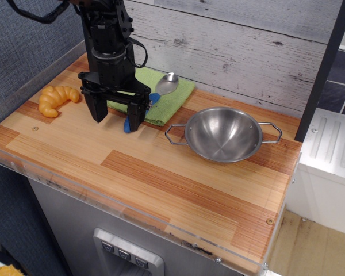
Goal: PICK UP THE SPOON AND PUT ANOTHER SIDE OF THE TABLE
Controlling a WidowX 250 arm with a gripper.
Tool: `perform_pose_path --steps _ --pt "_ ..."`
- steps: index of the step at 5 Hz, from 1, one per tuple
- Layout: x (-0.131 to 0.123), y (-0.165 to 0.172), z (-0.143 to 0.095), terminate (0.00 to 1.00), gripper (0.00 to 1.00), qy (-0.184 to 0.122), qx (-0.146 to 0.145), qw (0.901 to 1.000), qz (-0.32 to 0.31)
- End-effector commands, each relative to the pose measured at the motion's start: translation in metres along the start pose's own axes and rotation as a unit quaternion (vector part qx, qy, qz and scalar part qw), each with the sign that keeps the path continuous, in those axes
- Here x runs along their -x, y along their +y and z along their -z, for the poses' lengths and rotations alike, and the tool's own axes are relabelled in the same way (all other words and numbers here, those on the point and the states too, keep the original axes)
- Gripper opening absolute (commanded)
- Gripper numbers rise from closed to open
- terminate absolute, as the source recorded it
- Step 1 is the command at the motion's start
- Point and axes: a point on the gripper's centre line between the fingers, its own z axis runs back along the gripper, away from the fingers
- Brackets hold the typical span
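My gripper grabs the spoon by its blue handle (154,98) next, to move it to another side of the table.
The spoon (167,84) lies slanted, its shiny bowl on the green cloth (171,101) and its blue handle running down-left onto the wooden table (161,178). My gripper (118,118) hangs low over the table just left of the handle, jaws open wide. Its right finger (136,115) stands in front of the handle and hides the middle of it; only the handle's tip shows below the finger. I cannot tell whether that finger touches the handle. The left finger (97,111) is over bare wood.
An orange croissant (56,98) lies at the left edge. A two-handled steel bowl (224,134) sits to the right of the cloth. A plank wall stands behind, and a clear plastic strip runs along the front edge.
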Motion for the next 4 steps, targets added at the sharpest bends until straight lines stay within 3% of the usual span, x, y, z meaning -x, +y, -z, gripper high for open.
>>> perform_pose_path --steps 1,3,4 --pt "-0.0097 -0.0078 -0.0005 0.0 1.0 -0.008 -0.009 0.9999 0.012" --pt "-0.0101 -0.0083 0.0095 0.0 1.0 0.003 -0.017 0.9997 0.019" --pt "-0.0093 -0.0084 0.0085 0.0 0.0 0.004 -0.019 0.9995 0.024"
